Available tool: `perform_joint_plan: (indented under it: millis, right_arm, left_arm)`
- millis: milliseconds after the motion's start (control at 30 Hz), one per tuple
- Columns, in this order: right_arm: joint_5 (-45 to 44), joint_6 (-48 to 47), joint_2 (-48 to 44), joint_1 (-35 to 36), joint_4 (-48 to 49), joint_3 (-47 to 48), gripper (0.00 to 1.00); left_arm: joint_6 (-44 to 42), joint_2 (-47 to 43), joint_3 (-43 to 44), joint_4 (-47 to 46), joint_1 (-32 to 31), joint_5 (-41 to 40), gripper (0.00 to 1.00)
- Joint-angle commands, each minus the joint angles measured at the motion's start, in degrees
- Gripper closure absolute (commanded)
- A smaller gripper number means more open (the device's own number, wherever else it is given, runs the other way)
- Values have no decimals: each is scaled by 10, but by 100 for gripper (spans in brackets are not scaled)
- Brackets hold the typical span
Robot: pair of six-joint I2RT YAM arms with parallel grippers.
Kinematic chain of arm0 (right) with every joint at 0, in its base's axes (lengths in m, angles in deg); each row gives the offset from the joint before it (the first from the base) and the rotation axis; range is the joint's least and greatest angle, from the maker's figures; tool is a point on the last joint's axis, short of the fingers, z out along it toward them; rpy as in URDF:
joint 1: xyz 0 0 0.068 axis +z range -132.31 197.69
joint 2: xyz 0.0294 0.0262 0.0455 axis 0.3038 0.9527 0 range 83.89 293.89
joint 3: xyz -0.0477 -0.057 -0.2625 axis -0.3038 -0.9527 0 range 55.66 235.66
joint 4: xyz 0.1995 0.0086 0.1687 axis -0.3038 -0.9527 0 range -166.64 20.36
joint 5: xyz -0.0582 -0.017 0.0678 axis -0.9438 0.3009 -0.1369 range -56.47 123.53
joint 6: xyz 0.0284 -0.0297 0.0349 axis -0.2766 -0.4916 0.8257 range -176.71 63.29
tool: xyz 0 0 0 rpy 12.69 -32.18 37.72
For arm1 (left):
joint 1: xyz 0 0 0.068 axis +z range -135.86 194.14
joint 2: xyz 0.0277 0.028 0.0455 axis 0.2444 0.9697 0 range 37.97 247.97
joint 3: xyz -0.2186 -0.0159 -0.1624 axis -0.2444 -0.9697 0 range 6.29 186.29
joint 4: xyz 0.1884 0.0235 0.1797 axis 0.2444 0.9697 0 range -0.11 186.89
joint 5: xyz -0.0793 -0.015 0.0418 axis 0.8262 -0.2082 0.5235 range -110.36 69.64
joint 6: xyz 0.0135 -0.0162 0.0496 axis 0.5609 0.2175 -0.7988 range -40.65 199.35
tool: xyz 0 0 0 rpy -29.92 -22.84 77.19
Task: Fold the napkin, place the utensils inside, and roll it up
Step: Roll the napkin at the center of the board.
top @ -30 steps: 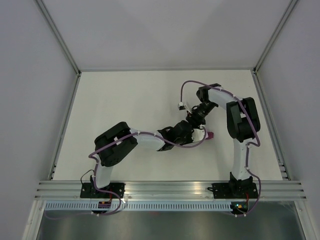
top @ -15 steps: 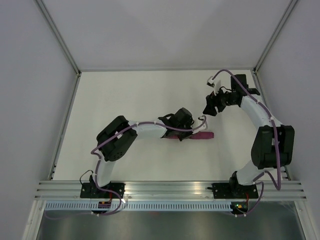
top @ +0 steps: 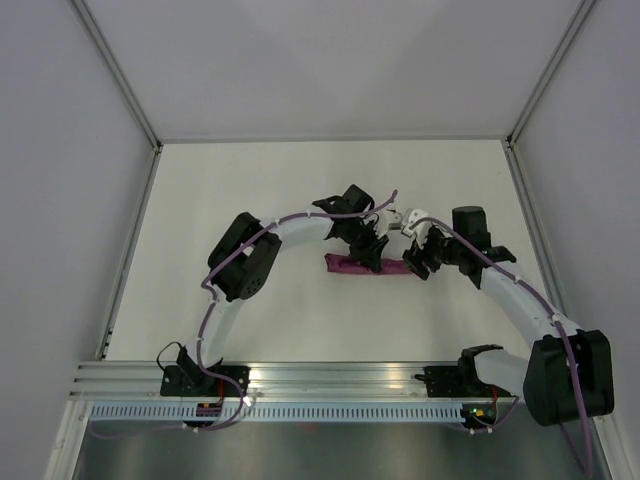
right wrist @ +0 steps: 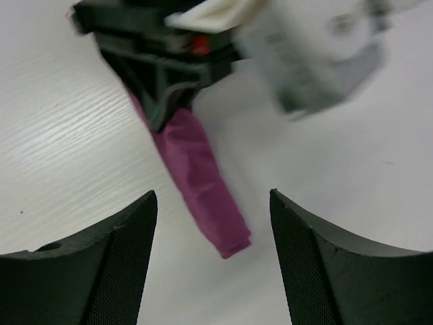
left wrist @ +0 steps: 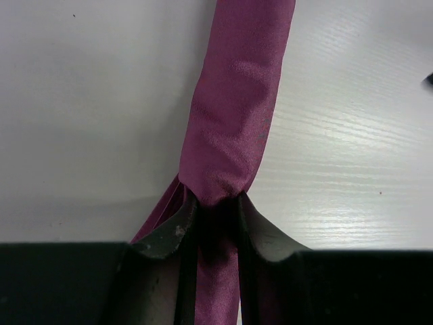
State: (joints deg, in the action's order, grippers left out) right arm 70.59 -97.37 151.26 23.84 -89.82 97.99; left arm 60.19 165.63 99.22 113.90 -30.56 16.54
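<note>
I will next grab the napkin roll (top: 390, 267) (right wrist: 195, 162) across its width near its middle with my right gripper, beside my left gripper, to take over and keep it rolled up.
The napkin (top: 352, 265) is a plum-purple tight roll lying left to right on the white table. My left gripper (top: 371, 250) comes from the far side and is shut on the roll near its middle. In the left wrist view the roll (left wrist: 233, 122) is pinched between my two dark fingers, around the gripper's midpoint (left wrist: 216, 211). My right gripper (top: 416, 262) is open at the roll's right end. In the right wrist view its midpoint (right wrist: 213, 198) is over the roll's end (right wrist: 203, 186), not touching it. No utensils are in view.
White walls with metal frame posts (top: 130, 110) enclose the table on three sides. An aluminium rail (top: 330, 378) carries both arm bases at the near edge. The left gripper's body (right wrist: 162, 68) fills the top of the right wrist view.
My right arm has risen and moved a little, to the roll's right end. My left arm has moved further back over the roll, which now shows at full length.
</note>
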Motion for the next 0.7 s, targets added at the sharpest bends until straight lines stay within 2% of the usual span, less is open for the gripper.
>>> perform_joint_plan:
  millis: [0,133,300,533,667]
  right_arm:
    - [-65,-64,-22,60,76,-64,27]
    - [-130,-68,-5,142,152,-117,27]
    - [-205,-71,37,197,222,-131,27]
    - [-253,-81,86,251,241,-133,29]
    - [-264,-90,111,266,241,-134,38]
  left_arm:
    - [29,61,1,111,5,38,98]
    - [39,81,24,128,12,68,98]
    - [40,104,56,157,16,87,98]
    - [37,117,76,181,21,109,98]
    - [34,119,83,188,28,117,98]
